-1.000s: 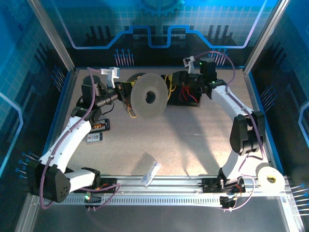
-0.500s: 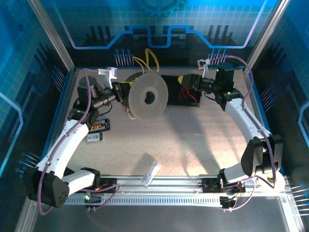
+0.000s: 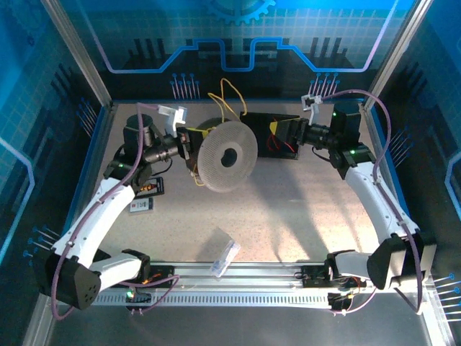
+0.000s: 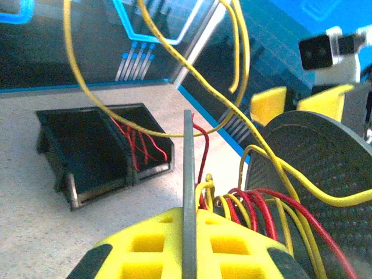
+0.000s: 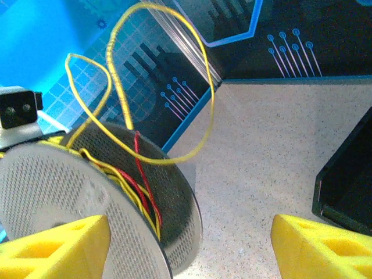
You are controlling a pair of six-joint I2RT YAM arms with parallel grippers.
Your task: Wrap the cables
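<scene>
My right gripper is to grab the yellow cable by its loose loop (image 3: 227, 80) next, out away from the spool (image 3: 227, 155). Then it will wrap the cable between the spool's edges.
A round perforated grey spool (image 3: 227, 155) hangs above the table at the back. My left gripper (image 3: 191, 148) is shut on the thin edge of its flange (image 4: 188, 174), pinched between the yellow pads (image 4: 151, 241). Yellow cables (image 4: 174, 46) and red cables (image 4: 264, 203) lie wound between the flanges. One yellow cable (image 3: 227, 94) loops loosely up behind the spool, also seen as a yellow loop (image 5: 206, 87). My right gripper (image 3: 287, 134) is open to the right of the spool (image 5: 58, 192), its fingers (image 5: 319, 247) wide apart with nothing between them. More red cables (image 3: 277, 143) lie in the bin.
A black open bin (image 3: 284, 149) sits at the back right, under my right gripper. Two small cards (image 3: 148, 187) lie by the left arm. A clear plastic piece (image 3: 225, 256) rests near the front rail. Blue walls close in on three sides.
My right gripper has opened and drawn back to the right, away from the spool. A yellow cable loop now springs up behind the spool. The left gripper kept its grip and the spool turned slightly.
</scene>
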